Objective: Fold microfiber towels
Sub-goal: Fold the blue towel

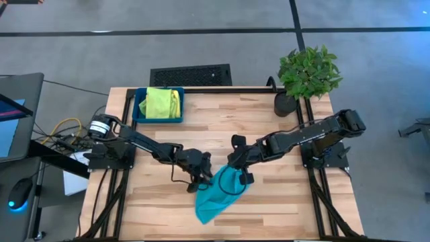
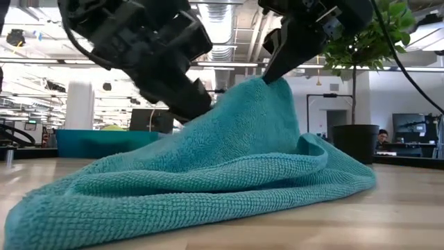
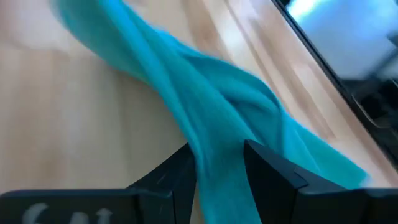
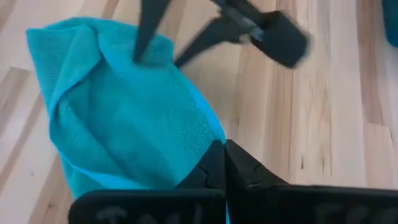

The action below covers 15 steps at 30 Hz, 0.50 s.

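The left gripper grabs the teal towel [image 1: 216, 195] by its hemmed edge next, to spread the towel out for folding.
A teal microfiber towel [image 1: 216, 195] lies bunched on the wooden table near its front middle, its lower folds [image 2: 208, 180] resting on the wood. My right gripper [image 4: 224, 155] is shut on a raised peak of it. My left gripper [image 3: 217, 168] is open at the towel's left side, its fingers on either side of a ridge of the cloth [image 3: 214, 143]. More towels, lime green [image 1: 160, 102] and yellow, lie in a blue tray [image 1: 138, 107] at the far left. My right gripper pinches the towel's top peak [image 2: 267, 82] between its two shut fingers, slanting down from the table's right. That part is drawn up into a tent while the rest stays on the table. My left gripper's open fingers [image 3: 267, 177] straddle a cloth ridge; I cannot tell whether they touch it.
A potted plant [image 1: 306, 74] stands at the table's far right corner. A black frame runs along the table's far and side edges [image 1: 222, 89]. Bare wood shows to the left [image 1: 148, 202] and right [image 1: 289, 195] of the teal towel.
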Tool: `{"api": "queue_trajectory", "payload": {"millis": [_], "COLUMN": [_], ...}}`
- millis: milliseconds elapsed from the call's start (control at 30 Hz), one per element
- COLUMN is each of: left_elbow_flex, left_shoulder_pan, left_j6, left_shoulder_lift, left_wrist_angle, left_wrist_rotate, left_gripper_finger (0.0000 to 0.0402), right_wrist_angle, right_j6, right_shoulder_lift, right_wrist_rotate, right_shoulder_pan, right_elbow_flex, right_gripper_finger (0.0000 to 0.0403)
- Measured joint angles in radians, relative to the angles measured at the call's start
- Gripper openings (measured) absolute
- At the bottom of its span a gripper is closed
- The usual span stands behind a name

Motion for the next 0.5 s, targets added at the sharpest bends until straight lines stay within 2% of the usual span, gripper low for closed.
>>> {"api": "queue_trajectory", "payload": {"millis": [233,400,500], "left_elbow_flex": [0.017,0.017,0.017], "left_shoulder_pan": [-0.002,-0.004,-0.006], "left_j6": [0.002,-0.007,0.020], "left_shoulder_lift": [-0.002,-0.003,-0.003], "left_wrist_angle": [-0.234,-0.371,-0.396], "left_wrist_rotate": [0.151,0.196,0.196], "left_gripper_finger": [0.0125,0.0122,0.0113], "right_wrist_angle": [-0.056,-0.098,-0.103], "right_j6": [0.035,0.053,0.054], "right_shoulder_lift": [0.000,0.000,0.000], "right_wrist_rotate": [0.042,0.048,0.048], "right_shoulder_pan": [0.000,0.000,0.000], "right_elbow_flex": [0.000,0.000,0.000], "right_gripper_finger": [0.0007,0.0010,0.0009]}}
